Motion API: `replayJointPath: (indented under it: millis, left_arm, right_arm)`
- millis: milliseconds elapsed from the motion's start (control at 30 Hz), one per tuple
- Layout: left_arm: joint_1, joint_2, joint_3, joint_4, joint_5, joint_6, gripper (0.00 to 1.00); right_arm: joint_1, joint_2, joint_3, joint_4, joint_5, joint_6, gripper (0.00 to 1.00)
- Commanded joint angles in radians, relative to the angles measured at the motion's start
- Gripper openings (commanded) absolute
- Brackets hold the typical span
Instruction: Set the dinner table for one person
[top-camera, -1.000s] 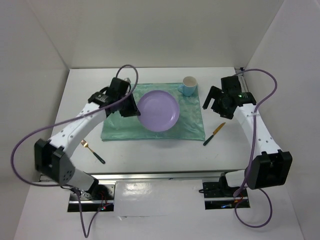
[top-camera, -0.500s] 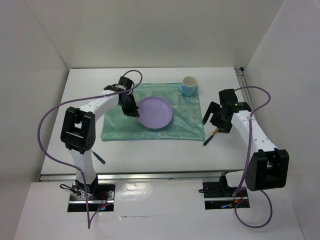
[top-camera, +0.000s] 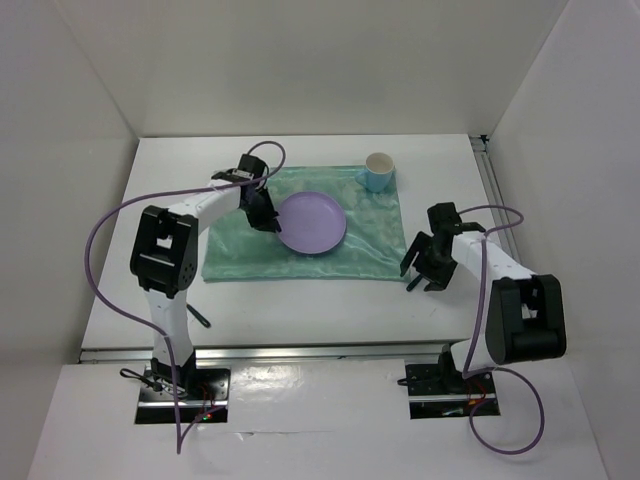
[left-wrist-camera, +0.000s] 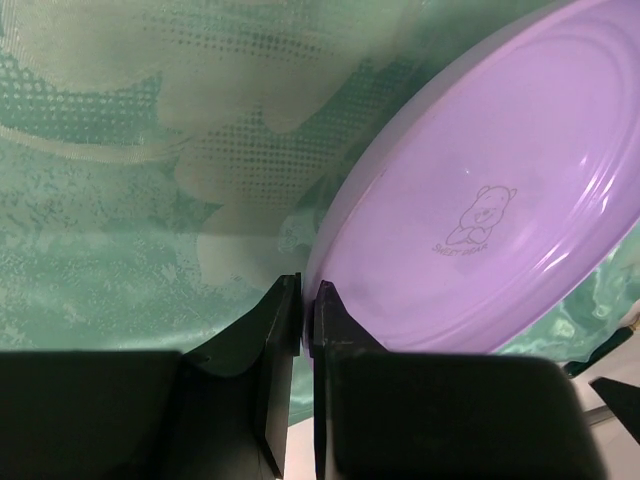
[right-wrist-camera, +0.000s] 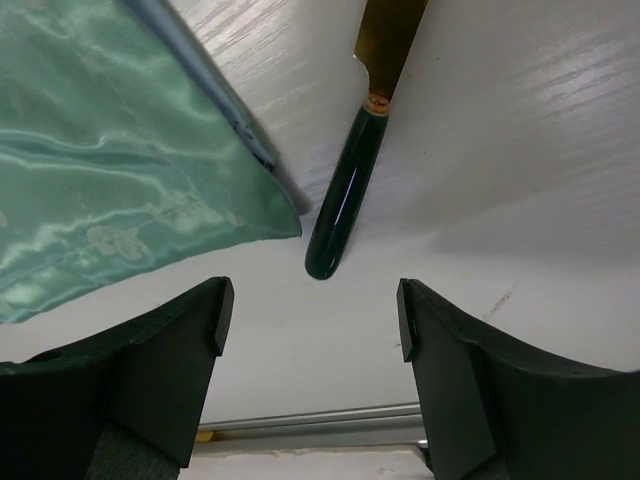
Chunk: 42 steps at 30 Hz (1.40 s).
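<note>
My left gripper opens now, since the plate (top-camera: 314, 223) hangs slightly tilted over the cloth's open middle and would land there.
A purple plate (top-camera: 314, 223) sits over the teal-green cloth (top-camera: 240, 255) on the white dinner table (top-camera: 300, 305). My left gripper (top-camera: 262, 216) is shut on the plate's left rim. In the left wrist view the fingertips (left-wrist-camera: 322, 300) pinch the rim of the plate (left-wrist-camera: 480, 200), which looks slightly tilted over the cloth (left-wrist-camera: 120, 150). My right gripper (top-camera: 424, 271) is open and hangs low over a knife (top-camera: 411, 284) just right of the cloth. In the right wrist view the knife's dark green handle (right-wrist-camera: 345, 200) lies just beyond the open gripper (right-wrist-camera: 310, 315), not touching it.
A light blue cup (top-camera: 379, 170) stands at the cloth's far right corner. A fork (top-camera: 200, 318) with a dark handle lies on the table near the left arm, partly hidden by it. The cloth's corner (right-wrist-camera: 270, 215) lies next to the knife handle.
My left arm has swung in and brought the plate down and slightly back over the cloth. My right gripper has moved toward the near edge and down over the knife.
</note>
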Motion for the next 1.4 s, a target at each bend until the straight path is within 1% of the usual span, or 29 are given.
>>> replayJointPath:
  millis: [0,33,67,133,167,200,233,333,367,400,433,467,500,533,567,600,767,933,1000,1033,1133,1167,1233,1267,1300,1367]
  left_arm:
    - [0.017,0.007,0.036,0.051,0.038,-0.011,0.0]
    - [0.018,0.007,0.036,0.051,0.052,-0.011,0.0]
    - [0.018,0.02,0.036,0.051,0.052,-0.011,0.0]
    - [0.018,0.031,0.036,0.042,0.052,-0.001,0.0]
    - [0.018,0.045,0.036,0.042,0.063,-0.001,0.04]
    - [0.018,0.045,0.036,0.042,0.063,0.009,0.12]
    - [0.018,0.045,0.036,0.042,0.073,0.018,0.26]
    - [0.018,0.045,0.036,0.042,0.073,0.043,0.49]
    - [0.018,0.045,0.048,0.024,0.073,0.043,0.63]
    - [0.018,0.045,0.057,0.013,0.073,0.055,0.68]
    - [0.018,0.054,0.057,0.004,0.064,0.067,0.69]
    - [0.018,0.054,0.071,-0.007,0.054,0.068,0.77]
    - [0.018,0.054,0.085,-0.028,0.054,0.068,0.79]
    - [0.018,0.041,0.085,-0.039,0.04,0.078,0.84]
    - [0.018,0.03,0.085,-0.039,0.031,0.078,0.86]
    - [0.018,0.001,0.085,-0.05,0.014,0.078,0.88]
    - [0.018,-0.108,0.094,-0.087,-0.031,0.088,0.88]
    - [0.018,-0.206,0.103,-0.126,-0.04,0.106,0.88]
    - [0.018,-0.249,0.103,-0.139,-0.04,0.117,0.88]
    - [0.018,-0.262,0.103,-0.139,-0.04,0.117,0.88]
    - [0.018,-0.32,0.073,-0.16,-0.052,0.117,0.87]
    - [0.018,-0.335,0.063,-0.16,-0.052,0.117,0.85]
    - [0.042,-0.384,0.037,-0.17,-0.052,0.108,0.84]
    - [0.042,-0.4,0.037,-0.17,-0.052,0.108,0.84]
    - [0.056,-0.415,0.013,-0.182,-0.052,0.108,0.84]
    - [0.083,-0.461,-0.001,-0.192,-0.052,0.108,0.83]
  right_arm:
    - [-0.006,0.034,-0.026,0.106,0.005,0.043,0.77]
    - [-0.006,0.044,-0.037,0.13,0.005,0.054,0.73]
    - [-0.006,0.057,-0.037,0.147,0.005,0.064,0.73]
    - [-0.006,0.073,-0.049,0.158,0.028,0.078,0.7]
    - [-0.006,0.083,-0.049,0.172,0.04,0.09,0.68]
    - [-0.006,0.084,-0.049,0.183,0.041,0.091,0.66]
    - [-0.006,0.084,-0.049,0.183,0.054,0.101,0.66]
    - [-0.006,0.105,-0.049,0.194,0.064,0.101,0.59]
    - [-0.006,0.114,-0.049,0.194,0.076,0.101,0.59]
    - [-0.006,0.114,-0.049,0.194,0.085,0.112,0.58]
    - [-0.006,0.114,-0.049,0.194,0.085,0.112,0.58]
    - [-0.015,0.114,-0.049,0.194,0.099,0.112,0.58]
    - [-0.016,0.114,-0.049,0.194,0.111,0.123,0.58]
    - [-0.016,0.114,-0.049,0.194,0.111,0.123,0.56]
    - [-0.016,0.105,-0.058,0.194,0.111,0.123,0.55]
    - [-0.016,0.091,-0.058,0.183,0.123,0.123,0.55]
    - [-0.016,0.032,-0.081,0.172,0.157,0.132,0.54]
    - [-0.035,0.031,-0.091,0.186,0.157,0.132,0.54]
    - [-0.035,0.056,-0.091,0.195,0.147,0.123,0.54]
    - [-0.035,0.065,-0.091,0.195,0.146,0.123,0.52]
    - [-0.035,0.09,-0.091,0.215,0.146,0.123,0.44]
    - [-0.035,0.102,-0.091,0.215,0.146,0.114,0.37]
    - [-0.035,0.102,-0.091,0.215,0.165,0.103,0.3]
    - [-0.035,0.102,-0.091,0.215,0.176,0.103,0.25]
    - [-0.035,0.102,-0.091,0.2,0.192,0.103,0.15]
    - [-0.035,0.07,-0.057,0.175,0.218,0.086,0.03]
